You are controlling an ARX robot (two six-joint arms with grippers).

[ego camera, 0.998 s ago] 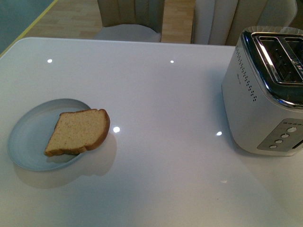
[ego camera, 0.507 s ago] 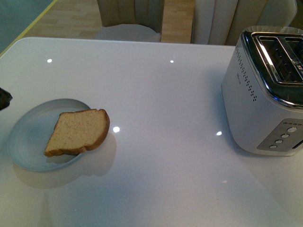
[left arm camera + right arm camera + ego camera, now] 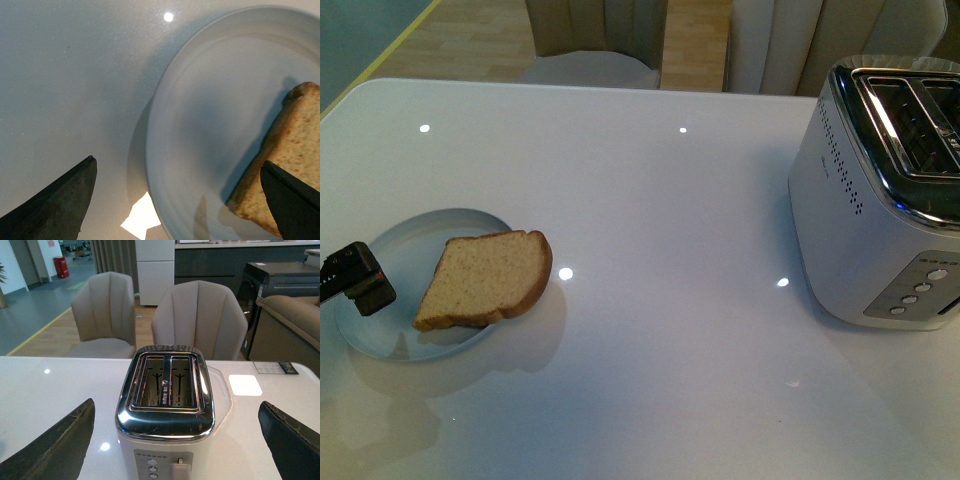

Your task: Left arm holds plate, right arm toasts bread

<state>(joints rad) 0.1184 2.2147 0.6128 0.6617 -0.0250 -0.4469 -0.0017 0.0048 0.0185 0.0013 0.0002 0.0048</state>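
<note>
The left gripper grabs the plate by its bare rim next, so the bread [image 3: 485,275] rides on the plate to be toasted.
The pale blue-white plate [image 3: 415,245] lies at the table's left with the brown bread slice [image 3: 485,278] resting on its right part and overhanging the rim. My left gripper [image 3: 365,280] reaches in from the left edge over the plate's left rim. In the left wrist view it [image 3: 177,161] is open above the plate [image 3: 210,100], one finger [image 3: 55,205] over the table and the other [image 3: 295,200] over the bread [image 3: 295,150]. My right gripper [image 3: 176,403] is open and empty, facing the toaster [image 3: 167,405]; it is out of the front view.
The white and chrome two-slot toaster [image 3: 880,190] stands at the table's right, slots empty, buttons and lever on its near end. The glossy white table [image 3: 660,250] lies between it and the plate. Beige chairs [image 3: 200,320] stand behind the far edge.
My left gripper has come into the front view from the left edge and moved right, to over the plate's left rim. Plate, bread and toaster have not moved.
</note>
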